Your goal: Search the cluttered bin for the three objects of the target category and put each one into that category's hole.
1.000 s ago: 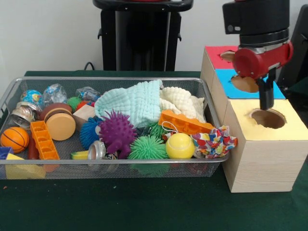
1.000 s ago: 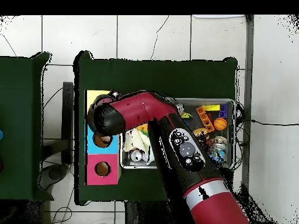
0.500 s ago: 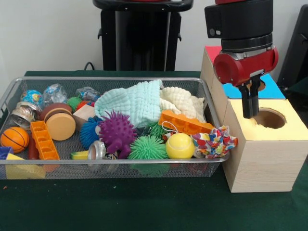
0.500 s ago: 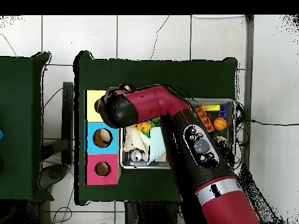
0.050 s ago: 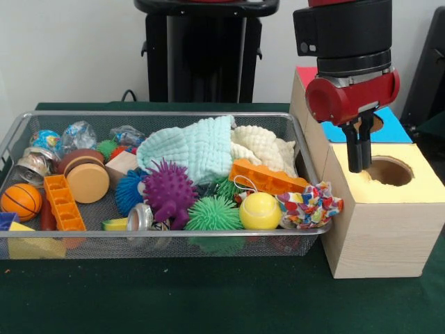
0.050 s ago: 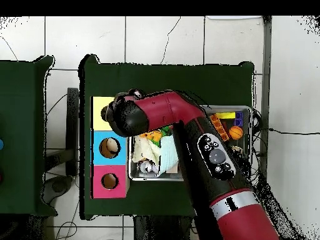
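Observation:
The patterned cloth [image 5: 306, 209] lies slack against the bin's rim, so my gripper should grab it next by the bunched fold [image 5: 321, 191] that stands up on top.
My gripper [image 5: 359, 161] hangs over the yellow-topped end of the wooden box [image 5: 375, 229], just left of the yellow hole [image 5: 388, 171] and right of the bin's wall. Its two black fingers [image 5: 354, 149] are closed with nothing between them. The wire mesh bin [image 5: 167, 234] holds a purple spiky ball [image 5: 169, 189], a green spiky ball [image 5: 213, 213], a yellow ball [image 5: 260, 210], a small basketball [image 5: 20, 200] and a pale green cloth [image 5: 195, 149]. In the overhead view the red arm [image 6: 156, 115] covers the gripper and most of the bin.
The box also has a blue hole [image 6: 109, 147] and a red hole [image 6: 109, 181]. An orange block [image 5: 268, 177] and a patterned cloth [image 5: 309, 205] lie at the bin's right end, beside the box. A black pedestal [image 5: 205, 52] stands behind the bin.
The arm has swung left from above the yellow hole toward the bin's side of the box. The fingers now show as two bars side by side.

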{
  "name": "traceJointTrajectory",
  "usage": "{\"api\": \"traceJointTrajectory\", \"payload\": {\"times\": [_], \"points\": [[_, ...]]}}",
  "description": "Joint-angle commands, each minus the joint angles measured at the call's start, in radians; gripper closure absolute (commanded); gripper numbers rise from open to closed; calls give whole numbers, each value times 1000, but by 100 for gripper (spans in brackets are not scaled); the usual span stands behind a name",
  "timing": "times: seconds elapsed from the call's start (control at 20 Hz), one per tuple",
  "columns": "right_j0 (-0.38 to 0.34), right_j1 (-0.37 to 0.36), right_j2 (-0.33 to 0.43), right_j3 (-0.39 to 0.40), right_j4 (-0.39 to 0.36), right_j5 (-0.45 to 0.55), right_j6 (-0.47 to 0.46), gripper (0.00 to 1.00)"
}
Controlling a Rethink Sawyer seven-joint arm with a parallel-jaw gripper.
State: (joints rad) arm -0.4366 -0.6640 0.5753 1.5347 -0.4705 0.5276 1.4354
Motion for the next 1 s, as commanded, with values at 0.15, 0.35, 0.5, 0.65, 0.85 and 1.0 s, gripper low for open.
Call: {"api": "traceJointTrajectory", "payload": {"times": [0.15,0.35,0.5,0.65,0.85,1.0], "points": [[-31,57,20,15,-50,74,-105,100],[-48,58,20,10,-54,74,-114,100],[-62,67,22,8,-69,71,-137,100],[-69,73,25,7,-81,74,-149,100],[-78,73,31,7,-89,78,-149,100],[-81,75,31,14,-95,71,-143,100]]}}
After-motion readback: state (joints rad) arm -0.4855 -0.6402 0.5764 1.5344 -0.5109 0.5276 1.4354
